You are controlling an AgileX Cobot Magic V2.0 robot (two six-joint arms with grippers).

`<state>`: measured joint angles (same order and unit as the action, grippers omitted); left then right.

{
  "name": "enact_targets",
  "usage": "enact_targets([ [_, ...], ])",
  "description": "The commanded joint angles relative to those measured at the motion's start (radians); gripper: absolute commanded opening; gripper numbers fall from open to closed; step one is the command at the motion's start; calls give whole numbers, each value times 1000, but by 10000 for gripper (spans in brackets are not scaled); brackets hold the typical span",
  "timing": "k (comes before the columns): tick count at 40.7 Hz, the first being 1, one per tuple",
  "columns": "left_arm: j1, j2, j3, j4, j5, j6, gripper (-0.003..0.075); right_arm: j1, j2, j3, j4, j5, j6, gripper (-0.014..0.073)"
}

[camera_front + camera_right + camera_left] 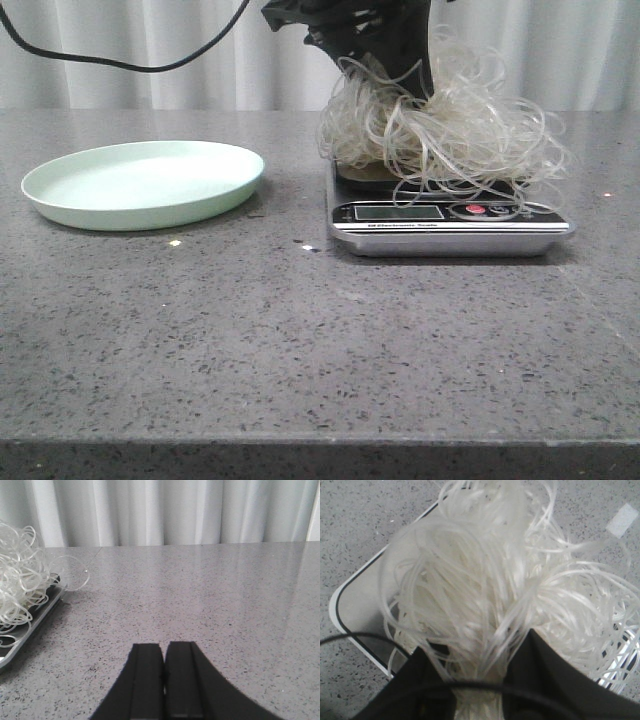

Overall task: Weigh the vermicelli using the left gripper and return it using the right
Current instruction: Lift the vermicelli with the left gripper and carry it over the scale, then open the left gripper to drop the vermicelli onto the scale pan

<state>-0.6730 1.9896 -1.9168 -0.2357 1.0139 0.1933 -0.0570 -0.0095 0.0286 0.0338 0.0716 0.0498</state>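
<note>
The vermicelli would stay on the scale if I opened now, because its lower loops rest over the scale top. My left gripper needs to release it.
The vermicelli (450, 130), a fluffy clump of whitish looping strands, hangs over the black and silver scale (445, 228) right of centre, its lower loops touching the scale top. My left gripper (385, 60) is above it, shut on the top of the clump; in the left wrist view the two black fingers (550, 675) pinch the vermicelli (490, 595) over the scale platform (360, 605). My right gripper (164, 647) is shut and empty, low over bare table to the right of the scale (20, 630); it does not show in the front view.
An empty pale green plate (145, 183) sits on the grey speckled table at the left. A black cable (120, 60) hangs across the white curtain behind. The scale's display and red button (476, 210) face the front.
</note>
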Motion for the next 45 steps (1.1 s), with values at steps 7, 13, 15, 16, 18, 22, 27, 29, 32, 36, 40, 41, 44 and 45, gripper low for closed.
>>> enact_targets([
  [7, -3, -41, -30, 23, 34, -9, 204, -6, -17, -9, -13, -77, -8, 151],
  [13, -3, -41, -37, 24, 51, -9, 363, -6, -17, -9, -13, -77, -8, 151],
  [15, -3, -41, -37, 24, 55, -9, 413, -6, -17, -9, -13, -77, -8, 151],
  [16, -3, -41, -37, 24, 59, -9, 444, -6, -17, -9, -13, -77, -8, 151],
  [18, -3, -41, -39, 24, 65, -9, 482, -6, -17, -9, -13, -77, -8, 151],
  [22, -3, -41, -48, 24, 87, -9, 540, -6, -17, -9, -13, -77, -8, 151],
  [27, 1, -45, -83, 24, 120, -9, 553, -6, -17, -9, -13, -77, -8, 151],
  [29, 3, -50, -98, 24, 122, -9, 553, -6, -17, -9, -13, -77, -8, 151],
  [32, 15, -68, -117, 25, 122, -11, 553, -6, -17, -9, -13, -77, -8, 151],
  [36, 39, -103, -127, 27, 122, -18, 553, -6, -17, -9, -13, -77, -8, 151],
  [40, 68, -151, -127, 27, 114, -31, 543, -6, -17, -9, -13, -77, -8, 151],
  [41, 78, -163, -127, 27, 111, -36, 538, -6, -17, -9, -13, -77, -8, 151],
  [44, 107, -205, -127, 39, 106, -36, 516, -6, -17, -9, -13, -77, -8, 151],
  [45, 115, -216, -127, 49, 106, -36, 505, -6, -17, -9, -13, -77, -8, 151],
])
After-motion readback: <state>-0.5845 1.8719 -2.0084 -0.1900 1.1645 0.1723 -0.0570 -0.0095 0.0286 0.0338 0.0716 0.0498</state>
